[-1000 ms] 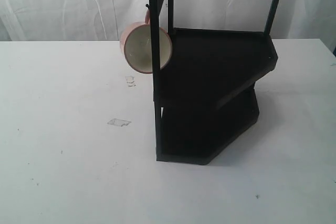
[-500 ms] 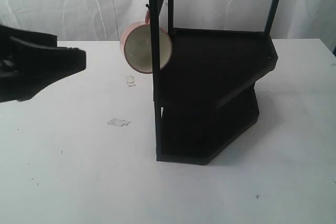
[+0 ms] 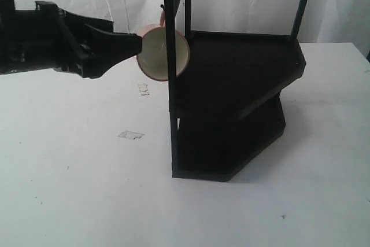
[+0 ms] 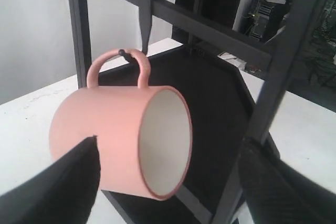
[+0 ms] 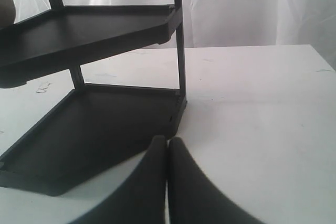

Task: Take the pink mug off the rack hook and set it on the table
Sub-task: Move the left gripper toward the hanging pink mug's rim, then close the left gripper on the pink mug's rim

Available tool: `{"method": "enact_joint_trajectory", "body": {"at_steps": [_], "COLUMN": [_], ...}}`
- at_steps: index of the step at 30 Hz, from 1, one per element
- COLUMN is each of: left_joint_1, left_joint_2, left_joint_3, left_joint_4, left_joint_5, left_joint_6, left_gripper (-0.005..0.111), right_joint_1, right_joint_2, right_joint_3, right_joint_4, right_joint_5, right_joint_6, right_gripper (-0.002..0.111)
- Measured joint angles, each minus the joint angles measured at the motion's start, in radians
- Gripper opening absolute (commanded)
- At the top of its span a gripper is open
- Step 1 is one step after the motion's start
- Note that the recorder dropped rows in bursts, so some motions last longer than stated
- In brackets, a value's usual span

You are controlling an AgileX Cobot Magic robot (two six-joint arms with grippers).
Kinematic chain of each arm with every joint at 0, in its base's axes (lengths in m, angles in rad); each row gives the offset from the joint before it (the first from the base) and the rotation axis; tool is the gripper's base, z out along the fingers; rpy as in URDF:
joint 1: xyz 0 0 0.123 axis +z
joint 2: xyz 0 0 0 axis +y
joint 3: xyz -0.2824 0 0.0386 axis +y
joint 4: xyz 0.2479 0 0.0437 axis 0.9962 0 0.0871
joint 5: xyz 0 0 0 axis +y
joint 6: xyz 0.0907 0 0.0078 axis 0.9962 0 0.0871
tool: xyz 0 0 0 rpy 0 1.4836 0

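Note:
The left gripper grabs the mug by its rim (image 3: 140, 66) next, so that the pink mug's loop handle (image 3: 162, 18) stays free to slip off the rack hook.
The pink mug (image 3: 163, 53) hangs by its loop handle on the rack hook (image 3: 162, 8), its cream inside facing the exterior camera. In the left wrist view the mug (image 4: 110, 140) lies sideways under the hook (image 4: 123, 53), between the spread fingers of my open left gripper (image 4: 172, 140). One finger (image 4: 68, 182) lies by the mug's wall; the other finger (image 4: 283, 182) is beside the rack's upright bar. In the exterior view the left gripper (image 3: 130, 47) reaches in from the left, its tip at the mug's side. My right gripper (image 5: 168, 142) is shut and empty, low over the table (image 5: 262, 119).
The black two-shelf rack (image 3: 231, 85) stands mid-table, with its tall upright bar (image 3: 169, 85) crossing in front of the mug. A scrap of clear tape (image 3: 130, 135) and a small scuff (image 3: 143, 88) lie on the white table (image 3: 69, 189). The right wrist view shows the rack's lower shelf (image 5: 94, 124) close ahead.
The left arm entered from the left edge and advanced rightward until its fingers reached the mug. The mug still hangs on the hook.

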Motion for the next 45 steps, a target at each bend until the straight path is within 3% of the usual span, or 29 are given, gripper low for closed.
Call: {"method": "enact_joint_trajectory", "body": {"at_steps": [6,12,26,45], "left_joint_1": [-0.030,-0.101,-0.103,-0.103], "left_joint_2": [0.110,0.165,0.189,0.295], "left_joint_3": [-0.073,-0.084,-0.161,-0.270], "left_joint_4": [-0.002,-0.002,-0.004,-0.004], "left_joint_5": [-0.008,-0.152,-0.313,-0.364], "left_joint_6": [0.061,0.150,0.115,0.113], "left_gripper": [0.075,0.075,0.067,0.067], "right_joint_1": [0.000,0.000,0.000,0.000], "right_joint_2": [0.000,0.000,0.000,-0.002], "right_joint_3": [0.000,0.000,0.000,0.000], "right_joint_4": [0.000,0.000,0.000,0.000], "right_joint_5": [0.000,0.000,0.000,0.000], "right_joint_6": [0.000,0.000,0.000,0.000], "right_gripper": [0.000,0.000,0.000,0.000]}}
